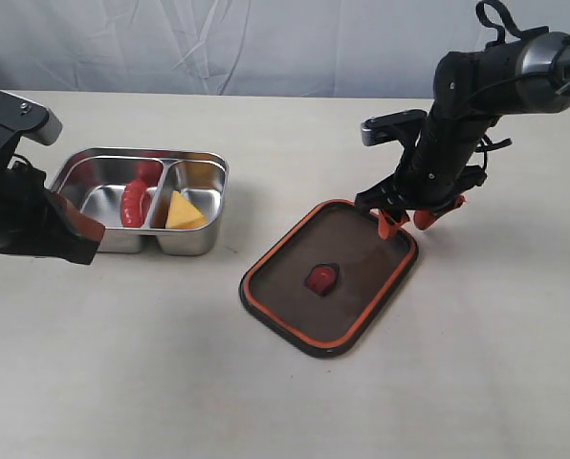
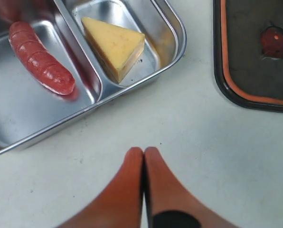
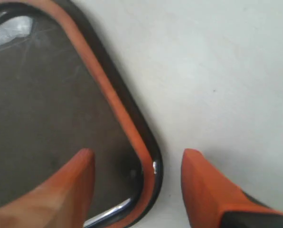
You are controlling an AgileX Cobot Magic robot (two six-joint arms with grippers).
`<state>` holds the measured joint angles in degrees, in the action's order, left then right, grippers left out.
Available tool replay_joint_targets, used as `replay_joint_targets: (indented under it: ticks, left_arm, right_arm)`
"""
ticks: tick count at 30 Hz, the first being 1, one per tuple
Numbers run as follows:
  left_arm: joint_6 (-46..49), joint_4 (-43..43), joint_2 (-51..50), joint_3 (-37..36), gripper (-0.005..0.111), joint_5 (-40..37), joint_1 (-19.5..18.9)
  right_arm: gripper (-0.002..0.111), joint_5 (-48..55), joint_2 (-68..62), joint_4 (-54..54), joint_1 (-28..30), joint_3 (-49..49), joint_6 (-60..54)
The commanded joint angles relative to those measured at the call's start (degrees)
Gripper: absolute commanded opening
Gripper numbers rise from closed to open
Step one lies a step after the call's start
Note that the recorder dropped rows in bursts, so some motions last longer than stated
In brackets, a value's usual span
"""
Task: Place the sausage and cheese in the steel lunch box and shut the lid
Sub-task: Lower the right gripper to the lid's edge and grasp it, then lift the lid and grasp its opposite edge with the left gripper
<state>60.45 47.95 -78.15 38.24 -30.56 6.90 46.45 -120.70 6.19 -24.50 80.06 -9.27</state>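
Observation:
The lid needs to go onto the steel lunch box, so the robot's right gripper should first grab it by its orange-sealed rim at a corner.
The steel lunch box stands at the left of the table. The red sausage lies in its left compartment and the yellow cheese wedge in its right one. The dark lid lies flat on the table right of the box, orange seal up, red valve in its middle. My right gripper is open, its fingers straddling the lid's far right corner. My left gripper is shut and empty, beside the box's near left side.
The table top is plain beige, with a grey cloth backdrop behind its far edge. My left arm stands close against the box's left end.

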Motion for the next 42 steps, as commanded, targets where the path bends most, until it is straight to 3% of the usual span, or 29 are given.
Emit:
replay_joint_targets:
  ticks: [1,21,24,29,37,42]
  left_arm:
    - [-0.3,0.6,0.4,-0.2,0.000,0.1,-0.1]
    - [-0.3,1.0,0.4,-0.2,0.000,-0.4,-0.1]
    - [-0.3,1.0,0.4,-0.2,0.000,-0.4,-0.1]
    - [-0.3,1.8,0.4,-0.2,0.000,-0.5,-0.1]
    - [-0.3,11.8,0.4,-0.2,0.000,-1.8,-0.1]
    - [-0.3,21.7,0.4,1.7,0.002,-8.4,-0.1]
  right_arm:
    - [0.053,-0.4,0.1,-1.8,0.1,0.0,1.1]
    - [0.053,2.0,-2.6,-2.0,-0.2,0.0,1.6]
    - [0.042,1.7,-2.9,-2.3,-0.2,0.0,1.9]
    - [0.002,0.9,-2.9,-2.1,-0.2,0.0,2.0]
    - [-0.001,1.9,-2.7,-2.1,-0.2,0.0,2.1]
    - [-0.001,1.4,-0.7,-2.1,-0.2,0.0,2.4]
